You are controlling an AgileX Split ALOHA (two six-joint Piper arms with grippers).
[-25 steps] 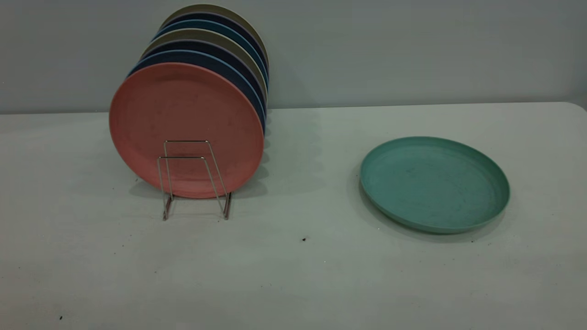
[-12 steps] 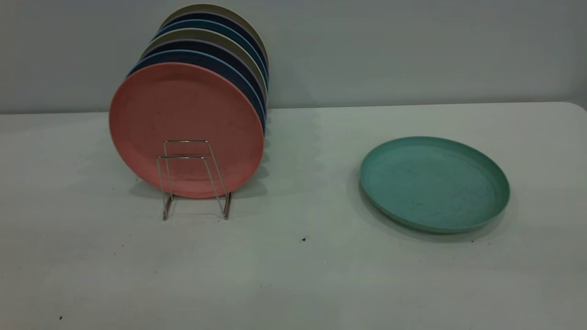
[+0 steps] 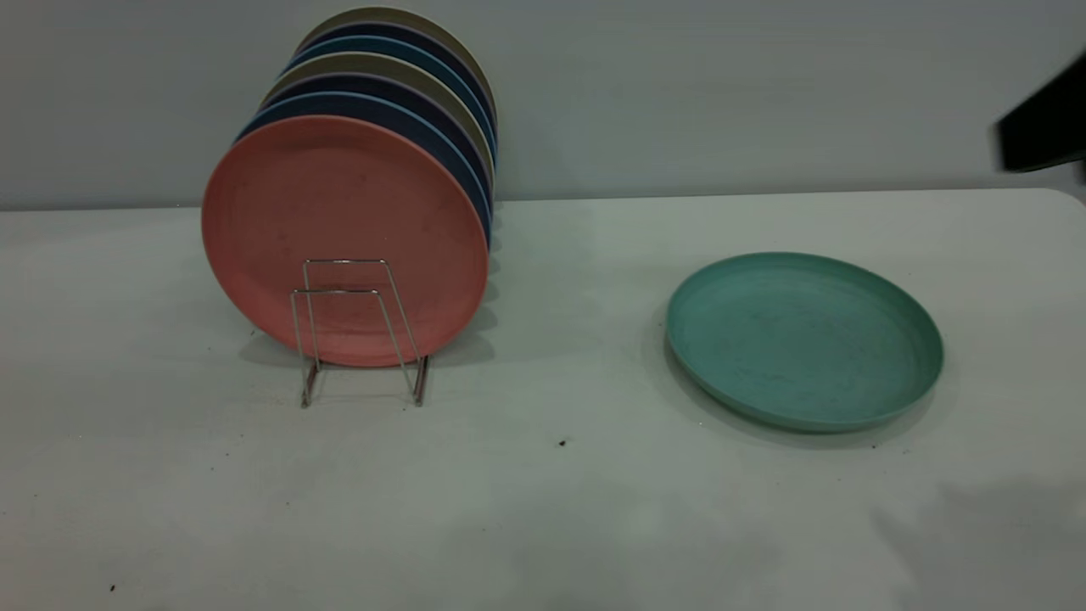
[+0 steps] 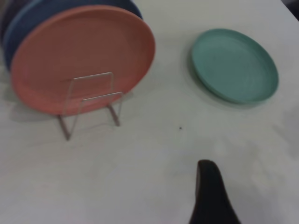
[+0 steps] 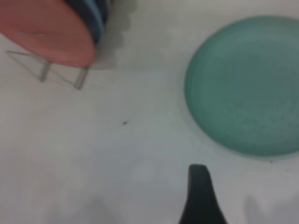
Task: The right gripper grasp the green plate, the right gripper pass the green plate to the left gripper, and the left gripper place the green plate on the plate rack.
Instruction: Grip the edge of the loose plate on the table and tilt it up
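Observation:
My right gripper grabs the green plate (image 3: 804,339) by its raised rim (image 3: 933,334) next, to pass it across for the plate rack.
The green plate (image 3: 804,339) lies flat on the white table, right of centre; it also shows in the left wrist view (image 4: 233,65) and the right wrist view (image 5: 247,84). The plate rack (image 3: 419,383) stands at the left, with two free wire loops in front of its plates. A black part of the right gripper shows at the upper right edge, high above the table and apart from the green plate. My right gripper (image 5: 200,196) hovers high up, to the right of the plate. My left gripper (image 4: 210,196) is above the table in front of the rack (image 4: 114,114).
A salmon-pink plate (image 3: 339,204) stands upright at the front of the rack, with several navy-blue and olive plates behind it. A grey wall runs behind the table. Small dark specks (image 3: 562,442) dot the table.
A black part of the right gripper has come into the exterior view at the upper right edge, and a faint shadow shows on the table at the lower right. The plates have not moved.

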